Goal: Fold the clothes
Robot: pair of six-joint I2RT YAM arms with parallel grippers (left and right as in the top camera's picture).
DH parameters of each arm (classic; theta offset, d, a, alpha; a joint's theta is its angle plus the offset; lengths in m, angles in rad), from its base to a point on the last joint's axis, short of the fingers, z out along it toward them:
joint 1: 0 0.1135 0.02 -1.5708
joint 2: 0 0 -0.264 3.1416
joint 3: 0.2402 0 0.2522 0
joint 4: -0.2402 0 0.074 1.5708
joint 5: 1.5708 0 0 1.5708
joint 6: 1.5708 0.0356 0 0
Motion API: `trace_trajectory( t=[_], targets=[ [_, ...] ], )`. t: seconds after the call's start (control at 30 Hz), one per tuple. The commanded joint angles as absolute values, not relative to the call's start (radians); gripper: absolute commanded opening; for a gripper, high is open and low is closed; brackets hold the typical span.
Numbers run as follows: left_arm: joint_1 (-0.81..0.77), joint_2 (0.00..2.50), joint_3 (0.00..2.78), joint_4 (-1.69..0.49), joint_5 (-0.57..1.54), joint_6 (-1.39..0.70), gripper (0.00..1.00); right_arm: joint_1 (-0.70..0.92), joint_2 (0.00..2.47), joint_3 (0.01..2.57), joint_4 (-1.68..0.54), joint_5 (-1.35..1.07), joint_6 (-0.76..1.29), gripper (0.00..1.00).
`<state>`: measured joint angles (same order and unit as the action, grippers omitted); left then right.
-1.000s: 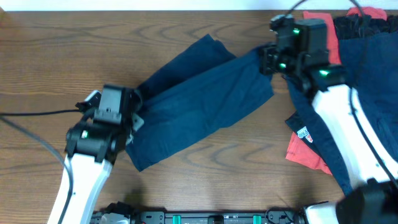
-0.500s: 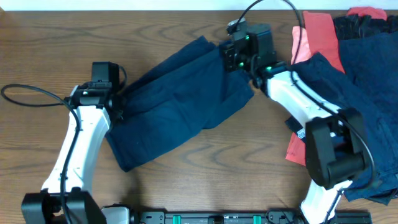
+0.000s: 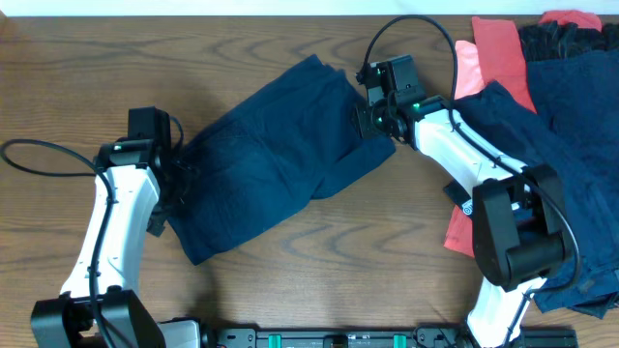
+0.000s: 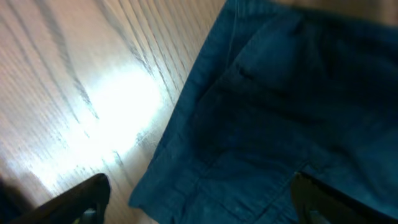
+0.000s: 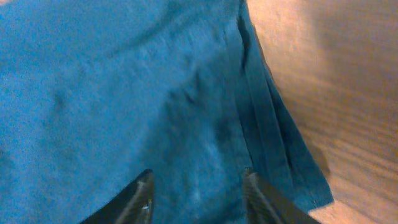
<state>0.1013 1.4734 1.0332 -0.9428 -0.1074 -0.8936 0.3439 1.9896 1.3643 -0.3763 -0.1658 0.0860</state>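
Note:
I next need to pick up the navy blue garment with my left gripper at its hemmed end, near its corner, to fold that end over the rest.
A large navy blue garment lies folded and slanted across the middle of the table. My left gripper hangs over its left end. In the left wrist view this gripper is open wide, with the garment's hemmed corner lying flat between the fingers. My right gripper is at the garment's upper right corner. The right wrist view shows it open just above the blue fabric, close to the layered edge, holding nothing. More clothes are heaped at the right.
The heap at the right holds a navy piece, a salmon-pink one, a black one and a red one sticking out underneath. Cables run from both arms. The arm bases stand at the front edge.
Both grippers have opened and let go of the navy garment after carrying it leftward. The right gripper has moved left with the garment and come down lower.

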Motion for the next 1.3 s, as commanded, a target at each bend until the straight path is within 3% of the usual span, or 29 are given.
trace_trajectory(
  t=[0.0,0.23,0.47,0.6,0.73,0.87,0.9,0.93,0.97,1.0,1.27],
  targets=[
    [0.104,1.49,0.965,-0.904,-0.063,-0.842,0.95,0.338,2.042,1.371,-0.394,-0.135,0.039,0.54],
    [0.104,1.562,0.874,-0.812,0.03,-0.804,0.97,0.336,2.08,1.371,-0.421,-0.109,0.047,0.58],
    [0.104,1.639,0.874,-0.759,0.08,-0.7,0.93,0.326,2.08,1.371,-0.577,0.077,0.198,0.57],
    [0.104,1.679,0.874,-0.696,0.192,-0.519,0.78,0.312,2.08,1.371,-0.684,0.101,0.262,0.46],
    [0.104,1.697,0.874,-0.677,0.26,-0.358,0.66,0.287,2.071,1.372,-0.816,0.184,0.447,0.49],
    [0.104,1.697,0.874,-0.664,0.334,-0.222,0.55,0.256,2.014,1.375,-0.83,0.167,0.461,0.54],
    [0.104,1.697,0.874,-0.664,0.337,-0.205,0.49,0.253,1.989,1.378,-0.829,0.159,0.45,0.55],
    [0.104,1.697,0.874,-0.664,0.337,-0.193,0.36,0.253,1.956,1.383,-0.822,0.148,0.423,0.56],
    [0.104,1.697,0.875,-0.664,0.337,-0.191,0.15,0.253,1.925,1.387,-0.811,0.128,0.389,0.57],
    [0.104,1.697,0.875,-0.664,0.337,-0.191,0.06,0.254,1.898,1.391,-0.803,0.099,0.352,0.57],
    [0.104,1.655,0.912,-0.728,0.336,-0.191,0.06,0.32,1.758,1.398,-0.786,-0.258,0.152,0.48]
  ],
)
